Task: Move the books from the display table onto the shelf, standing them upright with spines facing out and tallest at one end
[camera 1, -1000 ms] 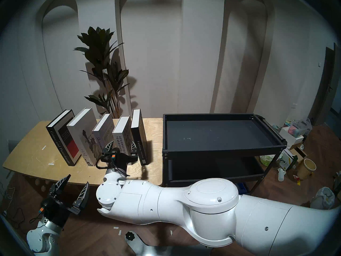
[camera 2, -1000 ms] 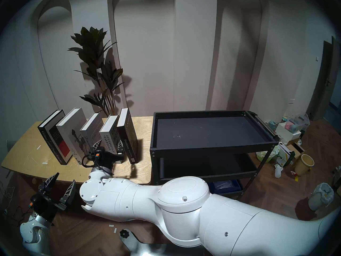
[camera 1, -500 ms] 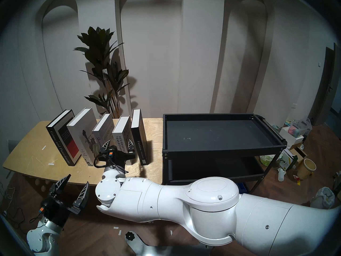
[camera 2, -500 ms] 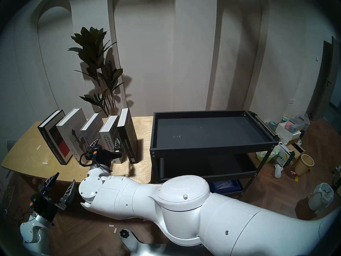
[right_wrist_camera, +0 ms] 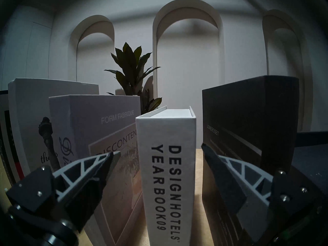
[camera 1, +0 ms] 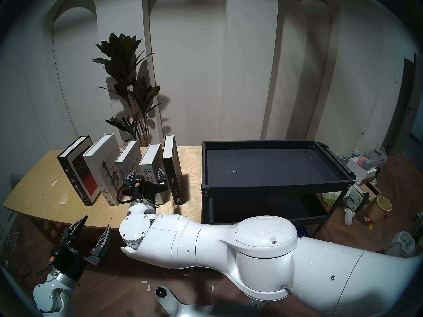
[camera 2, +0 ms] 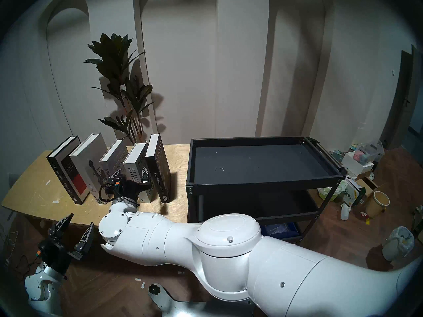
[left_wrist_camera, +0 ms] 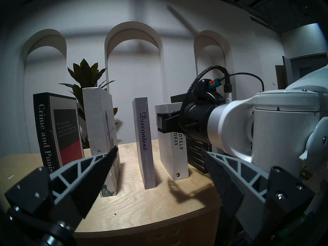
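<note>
My fingers are beside both covers of the white Yearbook (camera 1: 150,163), below its top edge. My right gripper should close now.
Five books stand in a slanted row on the display table (camera 1: 43,195): black "Crime and Punishment" (camera 1: 75,172), white Statue of Liberty (camera 1: 103,163), grey "Discontent" (camera 1: 128,161), white "Design Hotels Yearbook" (camera 1: 150,163) and black "Fashion" (camera 1: 172,172). My right gripper (camera 1: 147,174) is open and straddles the Yearbook's spine (right_wrist_camera: 168,169), one finger in the gap on each side, pads apart from the covers. My left gripper (camera 1: 97,222) hangs open and empty in front of the table's front edge, facing the books (left_wrist_camera: 158,150). The black shelf (camera 1: 274,186) stands to the right with nothing on its top tier.
A tall potted plant (camera 1: 128,85) rises behind the books. My right arm (camera 1: 229,248) stretches across the front of the table and shelf. Boxes, bags and a paper tub (camera 1: 381,209) litter the floor at the right.
My right gripper has pushed forward and slightly left, its fingers now further in on either side of the Yearbook. The left arm and the books have not moved.
</note>
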Robot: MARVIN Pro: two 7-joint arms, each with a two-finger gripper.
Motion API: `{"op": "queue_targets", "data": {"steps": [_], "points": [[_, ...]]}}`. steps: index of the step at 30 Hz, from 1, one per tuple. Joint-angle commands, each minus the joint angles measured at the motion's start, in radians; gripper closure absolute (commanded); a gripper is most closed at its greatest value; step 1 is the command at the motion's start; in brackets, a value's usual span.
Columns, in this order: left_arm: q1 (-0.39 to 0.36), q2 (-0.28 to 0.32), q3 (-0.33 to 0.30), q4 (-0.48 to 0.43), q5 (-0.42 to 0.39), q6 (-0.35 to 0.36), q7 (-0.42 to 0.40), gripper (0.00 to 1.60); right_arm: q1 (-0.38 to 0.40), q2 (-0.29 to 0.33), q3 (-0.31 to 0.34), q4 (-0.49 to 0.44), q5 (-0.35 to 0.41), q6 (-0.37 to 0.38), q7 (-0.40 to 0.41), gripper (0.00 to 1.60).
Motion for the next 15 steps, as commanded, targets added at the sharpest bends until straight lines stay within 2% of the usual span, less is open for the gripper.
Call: {"op": "queue_targets", "data": {"steps": [1, 2, 3, 4, 5, 6, 7, 8, 15], "points": [[-0.001, 0.002, -0.001, -0.01, 0.0, -0.002, -0.001, 0.0, 0.018, -0.016, 0.013, 0.001, -0.003, 0.011, 0.021, 0.0], [-0.001, 0.002, -0.001, -0.01, 0.0, -0.002, -0.001, 0.0, 0.018, -0.016, 0.014, 0.001, -0.003, 0.013, 0.024, 0.0], [-0.002, 0.002, -0.001, -0.01, 0.0, -0.002, -0.001, 0.0, 0.019, -0.016, 0.014, 0.0, -0.004, 0.014, 0.026, 0.11], [-0.002, 0.002, -0.001, -0.01, 0.0, -0.002, -0.001, 0.0, 0.019, -0.016, 0.015, 0.0, -0.004, 0.016, 0.028, 0.84], [-0.002, 0.001, -0.001, -0.01, 0.0, -0.002, -0.002, 0.0, 0.019, -0.016, 0.018, 0.0, -0.005, 0.021, 0.033, 1.22], [-0.002, 0.001, -0.001, -0.009, 0.0, -0.002, -0.002, 0.0, 0.019, -0.016, 0.019, -0.001, -0.005, 0.022, 0.035, 1.37], [-0.002, 0.001, -0.001, -0.009, 0.0, -0.002, -0.002, 0.0, 0.018, -0.016, 0.02, -0.001, -0.005, 0.024, 0.038, 1.37], [-0.002, 0.001, -0.001, -0.009, 0.0, -0.002, -0.002, 0.0, 0.016, -0.016, 0.021, -0.002, -0.006, 0.028, 0.042, 1.6], [-0.003, 0.001, -0.001, -0.009, 0.0, -0.002, -0.003, 0.0, 0.01, -0.016, 0.022, -0.008, -0.009, 0.037, 0.05, 1.6]]}}
